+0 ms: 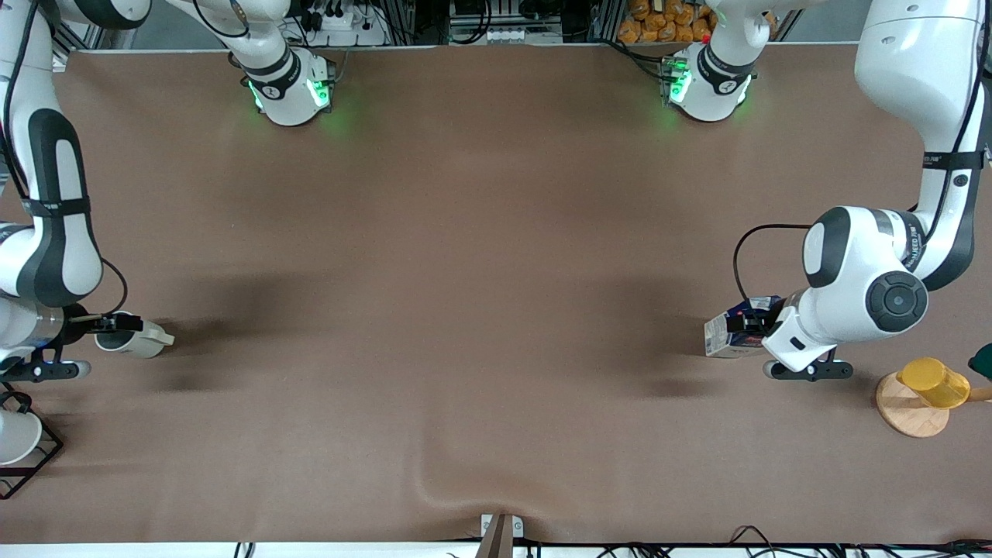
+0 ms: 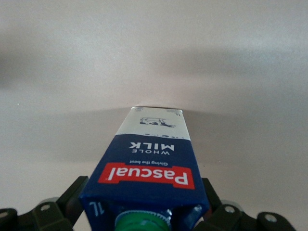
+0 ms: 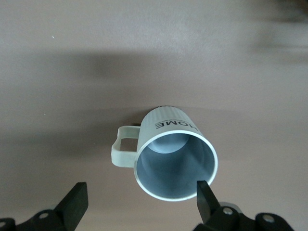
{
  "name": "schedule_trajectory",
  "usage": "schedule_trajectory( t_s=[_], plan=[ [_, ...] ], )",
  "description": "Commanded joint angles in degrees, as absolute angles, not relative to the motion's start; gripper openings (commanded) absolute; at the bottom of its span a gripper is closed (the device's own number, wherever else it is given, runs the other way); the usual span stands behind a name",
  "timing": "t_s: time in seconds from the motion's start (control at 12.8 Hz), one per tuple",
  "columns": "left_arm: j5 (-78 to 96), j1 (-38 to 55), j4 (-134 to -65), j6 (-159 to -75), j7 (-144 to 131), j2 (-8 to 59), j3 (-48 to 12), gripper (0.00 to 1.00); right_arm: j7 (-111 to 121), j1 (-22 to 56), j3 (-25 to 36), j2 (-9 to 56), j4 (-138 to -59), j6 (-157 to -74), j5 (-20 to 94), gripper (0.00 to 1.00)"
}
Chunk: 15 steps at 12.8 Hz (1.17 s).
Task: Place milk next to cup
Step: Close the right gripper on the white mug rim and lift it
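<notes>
My right gripper grabs the cup by its handle-side rim point(image 1: 155, 338) next, to bring it to where the milk point(image 1: 722, 338) fits standing beside it.
The milk point(image 1: 722, 338), a dark blue carton with a green cap point(image 2: 142, 223), is at the left arm's end of the table. My left gripper point(image 1: 750, 324) is shut on its upper part, with a finger on each side of it in the left wrist view point(image 2: 143, 191). The cup point(image 1: 130, 336), an off-white mug with a grey inside point(image 3: 173, 161), stands at the right arm's end, its handle point(image 3: 122, 151) toward the table's middle. My right gripper point(image 1: 99, 325) is open just above it; in the right wrist view point(image 3: 142, 190) one finger is by the rim and the other is well clear.
A yellow cup point(image 1: 934, 381) hangs on a round wooden stand point(image 1: 908, 415) near the left arm. A black wire rack point(image 1: 35, 465) with a white cup point(image 1: 14, 438) stands near the right arm. The brown cloth point(image 1: 465, 310) has a ridge at the front edge point(image 1: 457, 492).
</notes>
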State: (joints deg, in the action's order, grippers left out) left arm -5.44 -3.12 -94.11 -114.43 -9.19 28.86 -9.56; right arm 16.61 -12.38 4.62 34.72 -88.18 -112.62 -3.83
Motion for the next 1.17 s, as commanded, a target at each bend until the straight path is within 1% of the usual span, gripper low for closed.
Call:
schedule_trajectory(
  t_s=[0.0,0.08,0.16,0.23,0.31,0.39,0.47,0.55,0.62,0.7,0.78,0.86,1.09],
  plan=[
    [-6.06,-3.52,-93.78,-112.94,-11.07,27.51,-9.84,0.97,17.84,-13.53,3.60,36.82,-88.68,-113.46,-0.01,1.00],
    [-6.06,-3.34,-93.87,-112.94,-11.34,27.60,-9.84,0.96,17.84,-13.62,3.60,37.26,-88.77,-114.08,0.09,1.00],
    [-6.06,-3.34,-93.87,-112.85,-11.34,27.51,-9.84,0.92,17.84,-13.54,3.60,38.05,-88.77,-114.87,0.09,1.00],
    [-6.06,-3.25,-93.87,-112.16,-11.16,27.51,-9.84,0.81,17.84,-13.54,3.60,38.58,-88.86,-115.22,0.09,1.00],
    [-6.06,-3.16,-93.95,-111.28,-11.42,27.51,-9.84,0.77,17.84,-13.62,3.60,38.93,-88.94,-115.22,0.17,1.00],
    [-6.06,-3.08,-93.96,-110.66,-11.43,27.51,-9.84,0.76,17.84,-13.80,3.52,39.28,-89.21,-115.22,0.18,1.00],
    [-6.15,-2.99,-93.96,-110.57,-11.16,27.51,-9.93,0.71,17.84,-13.80,3.60,39.55,-89.47,-115.66,0.18,1.00],
    [-6.24,-3.08,-93.87,-110.57,-10.38,27.51,-9.93,0.57,17.84,-13.89,3.52,39.90,-89.65,-116.80,0.26,1.00],
    [-6.41,-3.08,-93.78,-110.57,-10.28,27.42,-9.93,0.50,17.84,-13.89,3.60,40.16,-89.74,-117.76,0.26,0.70],
    [-6.50,-3.08,-93.61,-110.57,-10.37,27.42,-9.93,0.45,17.58,-13.80,3.52,40.51,-89.65,-118.73,0.44,0.33],
    [-6.50,-3.08,-92.91,-110.57,-10.46,27.25,-9.93,0.42,17.23,-13.71,3.60,40.60,-89.65,-119.09,1.83,0.10],
    [-5.98,-3.08,-91.33,-110.04,-10.55,26.90,-10.02,0.41,17.23,-13.62,3.60,40.61,-89.56,-119.27,3.32,0.00],
    [-1.77,-3.17,-85.71,-102.68,-11.34,26.10,-10.63,0.37,17.05,-13.71,3.60,40.61,-88.86,-120.23,3.60,0.00]
  ],
)
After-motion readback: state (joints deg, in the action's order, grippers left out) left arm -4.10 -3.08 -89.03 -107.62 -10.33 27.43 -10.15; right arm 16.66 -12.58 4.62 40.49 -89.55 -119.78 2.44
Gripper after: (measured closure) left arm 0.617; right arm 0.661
